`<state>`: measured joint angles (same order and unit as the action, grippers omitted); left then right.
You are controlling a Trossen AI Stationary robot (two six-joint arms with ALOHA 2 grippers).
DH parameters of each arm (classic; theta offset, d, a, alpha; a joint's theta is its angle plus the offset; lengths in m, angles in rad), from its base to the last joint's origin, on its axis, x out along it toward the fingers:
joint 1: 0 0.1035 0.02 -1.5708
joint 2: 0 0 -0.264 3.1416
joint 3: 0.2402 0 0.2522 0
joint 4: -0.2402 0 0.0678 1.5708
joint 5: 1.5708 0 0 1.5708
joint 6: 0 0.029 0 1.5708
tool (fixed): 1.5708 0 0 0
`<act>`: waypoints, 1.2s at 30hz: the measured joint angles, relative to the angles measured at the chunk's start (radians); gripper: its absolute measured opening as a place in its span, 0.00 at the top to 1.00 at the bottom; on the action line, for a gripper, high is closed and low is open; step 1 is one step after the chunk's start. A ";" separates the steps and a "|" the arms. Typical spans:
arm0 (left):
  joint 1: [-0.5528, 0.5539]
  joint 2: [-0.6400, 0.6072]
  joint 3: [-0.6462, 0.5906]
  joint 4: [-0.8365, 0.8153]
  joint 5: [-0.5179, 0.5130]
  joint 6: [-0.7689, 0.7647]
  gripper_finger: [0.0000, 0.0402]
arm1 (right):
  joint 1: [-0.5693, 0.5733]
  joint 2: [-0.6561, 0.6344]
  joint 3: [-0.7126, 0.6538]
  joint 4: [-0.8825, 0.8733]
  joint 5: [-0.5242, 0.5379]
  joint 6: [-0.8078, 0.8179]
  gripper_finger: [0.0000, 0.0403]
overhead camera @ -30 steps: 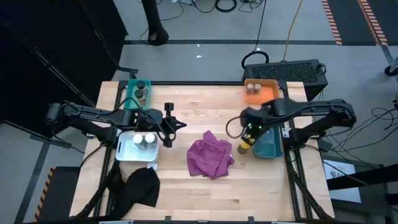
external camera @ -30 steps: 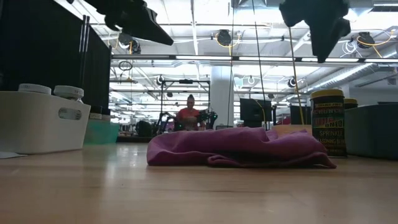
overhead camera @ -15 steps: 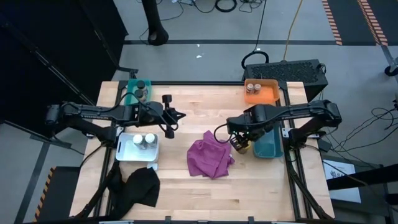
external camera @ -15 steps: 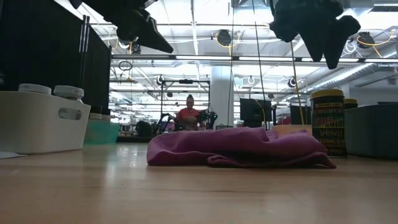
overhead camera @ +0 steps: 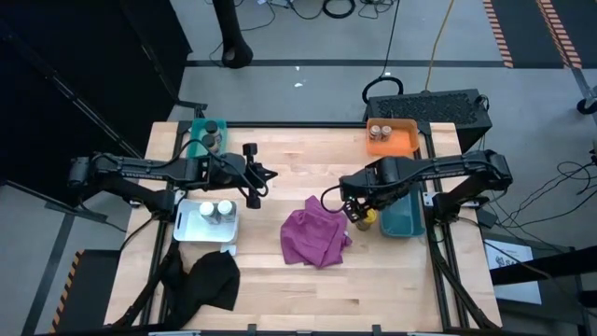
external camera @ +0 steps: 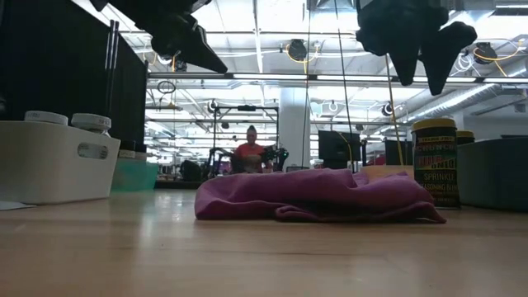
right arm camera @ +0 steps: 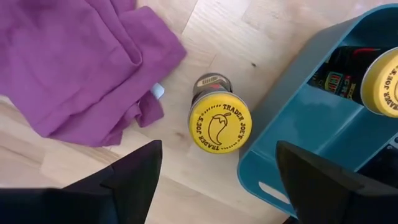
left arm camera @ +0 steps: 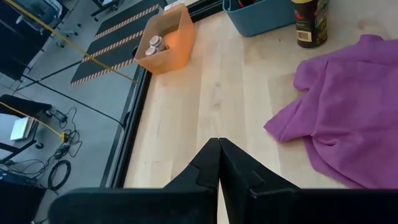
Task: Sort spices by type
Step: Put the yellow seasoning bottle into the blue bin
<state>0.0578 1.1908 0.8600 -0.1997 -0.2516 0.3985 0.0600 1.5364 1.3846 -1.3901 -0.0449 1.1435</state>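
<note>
I should sort the spice jar into the blue tray, so next I should grab the jar by its yellow lid (right arm camera: 219, 121) with my right gripper.
A dark spice jar with a yellow lid (right arm camera: 219, 122) stands upright on the table between the magenta cloth (overhead camera: 317, 235) and the blue tray (overhead camera: 403, 217); the low view shows the jar (external camera: 435, 161) too. My right gripper (right arm camera: 219, 149) hovers open above the jar, a finger on each side, touching nothing; in the high view my right gripper (overhead camera: 359, 209) covers only part of the jar. My left gripper (overhead camera: 254, 185) is shut and waits above the table's left half. More jars sit in the white tray (overhead camera: 207, 219), the green tray (overhead camera: 198, 140), the orange tray (overhead camera: 392, 137) and the blue tray.
The cloth lies crumpled at mid-table, its edge close to the jar. The blue tray's wall (right arm camera: 280, 124) is right beside the jar on the other side. Bare wood lies between the arms and along the near edge. A black cloth (overhead camera: 213, 278) hangs over the near left corner.
My right gripper has moved from over the blue tray toward the table's left, coming over the yellow-lidded jar, has turned about its wrist and come down a little. My left gripper has shifted slightly toward the far edge. The jar and the cloth have not moved.
</note>
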 joint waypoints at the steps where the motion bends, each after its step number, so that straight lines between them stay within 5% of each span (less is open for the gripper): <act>1: 0.000 0.000 0.000 0.000 0.000 0.000 0.97 | 0.000 0.000 0.000 0.001 0.003 0.009 0.26; 36: 0.000 0.000 0.000 -0.004 0.002 -0.002 0.97 | 0.008 0.000 -0.217 0.222 -0.016 0.139 0.26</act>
<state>0.0578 1.1908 0.8604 -0.2042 -0.2498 0.3969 0.0677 1.5364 1.1676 -1.1680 -0.0605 1.2823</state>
